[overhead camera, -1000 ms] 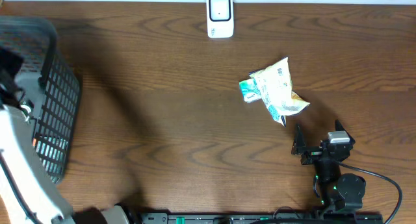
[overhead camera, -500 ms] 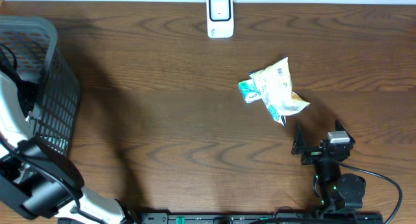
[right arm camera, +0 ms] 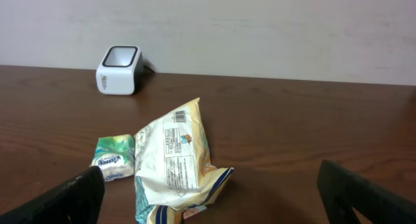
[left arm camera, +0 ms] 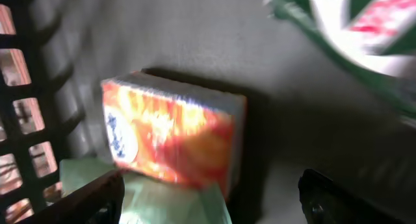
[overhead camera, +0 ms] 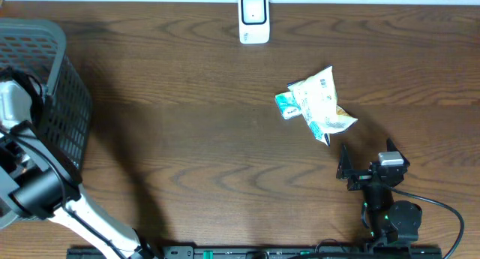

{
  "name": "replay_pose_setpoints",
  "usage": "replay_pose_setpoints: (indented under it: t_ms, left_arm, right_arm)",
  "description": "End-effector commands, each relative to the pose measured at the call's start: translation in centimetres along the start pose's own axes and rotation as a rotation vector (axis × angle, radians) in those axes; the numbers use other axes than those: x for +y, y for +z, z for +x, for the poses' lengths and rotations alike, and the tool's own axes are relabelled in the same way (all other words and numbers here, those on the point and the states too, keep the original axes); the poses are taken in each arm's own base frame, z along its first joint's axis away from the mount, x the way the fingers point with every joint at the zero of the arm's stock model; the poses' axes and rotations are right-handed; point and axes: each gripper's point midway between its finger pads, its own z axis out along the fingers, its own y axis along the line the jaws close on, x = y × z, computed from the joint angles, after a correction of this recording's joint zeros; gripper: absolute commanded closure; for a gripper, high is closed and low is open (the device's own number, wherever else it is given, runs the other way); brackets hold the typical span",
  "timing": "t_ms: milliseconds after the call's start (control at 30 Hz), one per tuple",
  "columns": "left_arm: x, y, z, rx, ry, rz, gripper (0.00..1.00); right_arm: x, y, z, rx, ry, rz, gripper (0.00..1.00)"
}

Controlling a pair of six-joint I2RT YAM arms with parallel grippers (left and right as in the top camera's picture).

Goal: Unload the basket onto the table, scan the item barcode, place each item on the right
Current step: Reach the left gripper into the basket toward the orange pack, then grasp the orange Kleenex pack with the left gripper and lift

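Observation:
My left gripper needs to move down about 2 cm and to the left about 2 cm before it closes on the orange box point(left arm camera: 172, 136), because the box is beyond the fingers and pale green pack point(left arm camera: 166, 201).
My left gripper point(left arm camera: 214, 211) is open inside the grey basket point(overhead camera: 71, 101), just above a pale green pack point(left arm camera: 166, 201). An orange box point(left arm camera: 172, 136) lies right behind that pack, and a green, red and white pack point(left arm camera: 351, 23) sits at the upper right, blurred. Out on the table lie a cream snack bag point(overhead camera: 321, 101) with its barcode point(right arm camera: 177, 118) facing up and a small green pack point(overhead camera: 286, 104). The white scanner point(overhead camera: 253, 19) stands at the far edge. My right gripper point(overhead camera: 366, 150) is open and empty, just short of the snack bag point(right arm camera: 175, 162).
The basket's black mesh wall point(left arm camera: 26, 120) stands close on the left of my left gripper. Brown table point(overhead camera: 195, 124) stretches between the basket and the loose packs. The scanner point(right arm camera: 119, 69) sits against the pale back wall.
My left arm has swung up over the basket and dropped into it. The right arm and the packs on the table have not moved.

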Motion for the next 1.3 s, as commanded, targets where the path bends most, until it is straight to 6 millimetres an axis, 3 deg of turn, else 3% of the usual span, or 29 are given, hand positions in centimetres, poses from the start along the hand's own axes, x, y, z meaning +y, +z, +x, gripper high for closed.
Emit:
replay_pose_setpoints:
  t_ms: [0, 133, 200, 267, 367, 400, 433, 567, 700, 767, 800, 933, 1067, 1200, 1267]
  left_arm:
    - [1.3, 2.2, -0.6, 0.022, -0.037, -0.057, 0.15]
    - [1.8, 3.4, -0.6, 0.059, -0.042, -0.062, 0.15]
    - [1.3, 3.9, -0.2, 0.091, -0.034, -0.017, 0.20]
    - [0.3, 4.0, 0.2, 0.112, 0.010, 0.033, 0.36]
    - [-0.3, 3.9, 0.4, 0.130, 0.023, 0.067, 0.76]
    - [-0.3, 3.8, 0.4, 0.128, 0.023, 0.068, 0.81]
    - [-0.3, 3.7, 0.3, 0.126, 0.021, 0.070, 0.92]
    - [-0.2, 0.9, -0.7, 0.106, -0.003, 0.129, 0.93]
    - [0.1, -6.0, -3.2, 0.003, -0.081, 0.310, 0.92]
    - [1.1, -10.0, -4.3, -0.072, -0.165, 0.404, 0.93]
    - [2.2, -12.9, -4.9, -0.139, -0.224, 0.474, 0.93]
    - [5.2, -21.8, -5.7, -0.337, -0.302, 0.715, 0.93]
    - [5.9, -31.4, -2.0, -0.380, -0.205, 1.110, 0.93]
    - [3.9, -37.0, 3.9, -0.297, 0.011, 1.362, 0.93]
    - [2.2, -38.6, 7.0, -0.250, 0.124, 1.416, 0.93]
  right_arm:
    - [0.3, 0.0, 0.0, 0.000, -0.015, -0.013, 0.01]
    - [0.3, 0.0, 0.0, 0.000, -0.015, -0.013, 0.01]
    - [0.3, 0.0, 0.0, 0.000, -0.015, -0.013, 0.01]
    - [0.3, 0.0, 0.0, 0.000, -0.015, -0.013, 0.01]
    - [0.3, 0.0, 0.0, 0.000, -0.015, -0.013, 0.01]
    - [0.3, 0.0, 0.0, 0.000, -0.015, -0.013, 0.01]
    - [0.3, 0.0, 0.0, 0.000, -0.015, -0.013, 0.01]
    - [0.3, 0.0, 0.0, 0.000, -0.015, -0.013, 0.01]
    - [0.3, 0.0, 0.0, 0.000, -0.015, -0.013, 0.01]
    - [0.3, 0.0, 0.0, 0.000, -0.015, -0.013, 0.01]
    - [0.3, 0.0, 0.0, 0.000, -0.015, -0.013, 0.01]
    - [0.3, 0.0, 0.0, 0.000, -0.015, -0.013, 0.01]
    - [0.3, 0.0, 0.0, 0.000, -0.015, -0.013, 0.01]
    - [0.3, 0.0, 0.0, 0.000, -0.015, -0.013, 0.01]
    - [0.3, 0.0, 0.0, 0.000, -0.015, -0.013, 0.01]
